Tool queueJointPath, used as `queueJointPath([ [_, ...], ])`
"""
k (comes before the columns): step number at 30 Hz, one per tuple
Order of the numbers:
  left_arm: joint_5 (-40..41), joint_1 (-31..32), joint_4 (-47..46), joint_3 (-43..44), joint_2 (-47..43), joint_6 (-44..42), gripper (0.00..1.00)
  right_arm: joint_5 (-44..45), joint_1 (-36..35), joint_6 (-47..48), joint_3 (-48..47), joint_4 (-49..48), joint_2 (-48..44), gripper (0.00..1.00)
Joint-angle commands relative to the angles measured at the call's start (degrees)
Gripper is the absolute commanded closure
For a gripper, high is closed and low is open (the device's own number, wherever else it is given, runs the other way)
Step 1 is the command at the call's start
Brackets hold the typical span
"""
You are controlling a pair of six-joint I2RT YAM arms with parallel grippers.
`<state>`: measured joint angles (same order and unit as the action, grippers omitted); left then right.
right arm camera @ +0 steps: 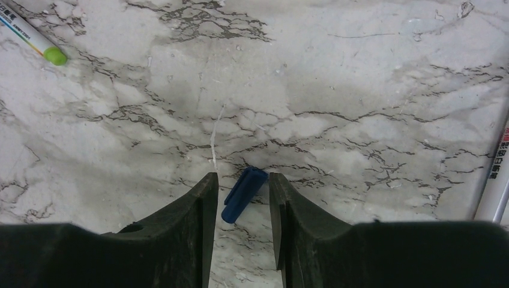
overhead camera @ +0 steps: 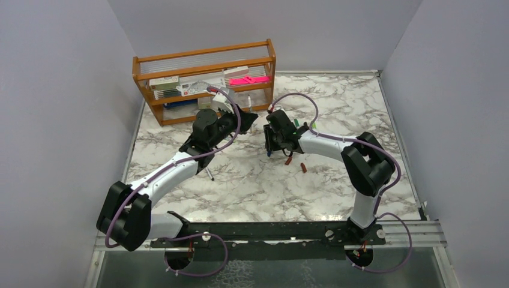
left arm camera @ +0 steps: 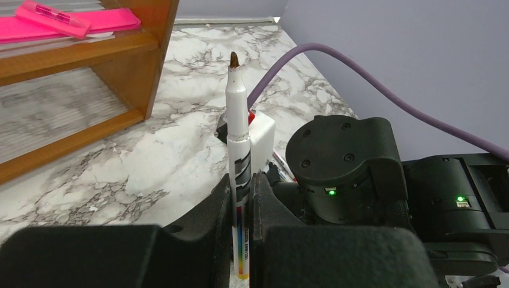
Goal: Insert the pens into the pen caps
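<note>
The blue pen cap's open end must stay free for the pen to go in. My right gripper should grab the blue pen cap across its long sides.
My left gripper (left arm camera: 242,192) is shut on a pen (left arm camera: 237,114) with a white barrel and a bare dark tip that points away from the wrist. In the top view this gripper (overhead camera: 242,117) is just in front of the wooden rack. My right gripper (right arm camera: 241,180) is open and low over the marble. A blue pen cap (right arm camera: 243,194) lies slanted between its fingers, touching neither. In the top view the right gripper (overhead camera: 275,143) is above that blue cap (overhead camera: 269,153). Two red caps (overhead camera: 289,160) (overhead camera: 303,167) lie to its right. Green-ended pens (overhead camera: 296,122) (overhead camera: 313,125) lie behind the right arm.
A wooden rack (overhead camera: 204,66) with a pink item (overhead camera: 247,79) stands at the back left. A thin white pen with a dark end (overhead camera: 209,173) lies beside the left arm. A green-ended pen (right arm camera: 36,39) and another pen (right arm camera: 495,192) lie near the right gripper. The right arm's white wrist camera (left arm camera: 262,135) sits beyond the left gripper.
</note>
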<state>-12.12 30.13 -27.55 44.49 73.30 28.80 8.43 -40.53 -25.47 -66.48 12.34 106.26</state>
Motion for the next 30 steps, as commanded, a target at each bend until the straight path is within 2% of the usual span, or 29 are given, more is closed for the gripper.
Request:
queueJointPath([
  [1,4.33,0.05,0.22,-1.10,-2.09,-0.15,1.00,3.13,-0.42,0.07,-1.03,2.83,0.33,0.63],
  [11,7.89,0.02,0.21,-2.83,-3.52,0.90,1.00,0.90,-0.90,-1.50,1.71,0.15,2.61,0.64],
  [17,9.04,0.04,0.38,-3.68,-4.91,0.38,1.00,2.50,-1.67,-1.44,0.79,1.05,3.55,0.67],
  [20,9.04,0.08,0.39,-3.83,-4.79,0.54,1.00,3.48,-1.91,-1.21,0.40,1.92,3.60,0.75],
  [25,8.33,0.02,0.39,-3.75,-4.20,0.73,1.00,3.67,-1.92,-1.49,0.59,2.25,2.57,0.97],
  [30,2.69,0.02,0.35,-2.04,-1.19,2.35,1.00,0.20,-1.26,-2.41,3.26,-2.22,-2.28,0.99],
])
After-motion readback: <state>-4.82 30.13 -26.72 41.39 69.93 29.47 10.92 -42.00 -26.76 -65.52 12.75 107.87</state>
